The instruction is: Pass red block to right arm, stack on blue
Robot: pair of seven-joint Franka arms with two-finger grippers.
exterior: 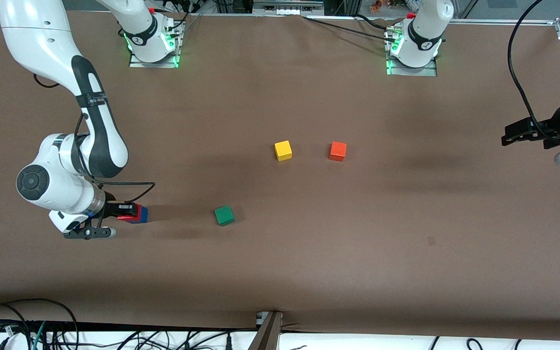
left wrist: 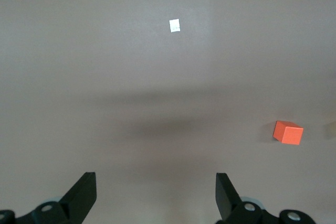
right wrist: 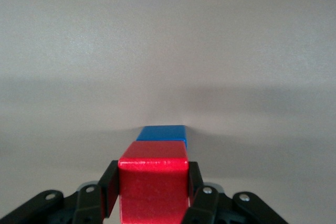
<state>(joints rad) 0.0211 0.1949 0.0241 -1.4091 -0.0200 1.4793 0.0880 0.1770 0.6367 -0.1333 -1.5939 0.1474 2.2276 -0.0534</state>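
My right gripper should open now and let go, because the red block (right wrist: 154, 187) is over the blue cube (right wrist: 161, 132) in the right wrist view.
My right gripper (exterior: 125, 211) is low at the right arm's end of the table, shut on the red block (exterior: 132, 217). In the right wrist view both black fingers (right wrist: 108, 188) press the red block (right wrist: 153, 186) on its sides. The blue cube (right wrist: 163, 132) lies directly under it, showing only a strip of side face past the red one; the blue cube (exterior: 143, 214) also peeks out in the front view. Whether red rests on blue I cannot tell. My left gripper (exterior: 507, 136) waits open at the left arm's end of the table, nothing between its fingers (left wrist: 84, 192).
A green cube (exterior: 224, 215) lies beside the stack, toward mid-table. A yellow cube (exterior: 283, 150) and an orange-red cube (exterior: 338, 151) sit farther from the front camera, mid-table. The orange-red cube (left wrist: 287, 132) also shows in the left wrist view. Cables run along the table's near edge.
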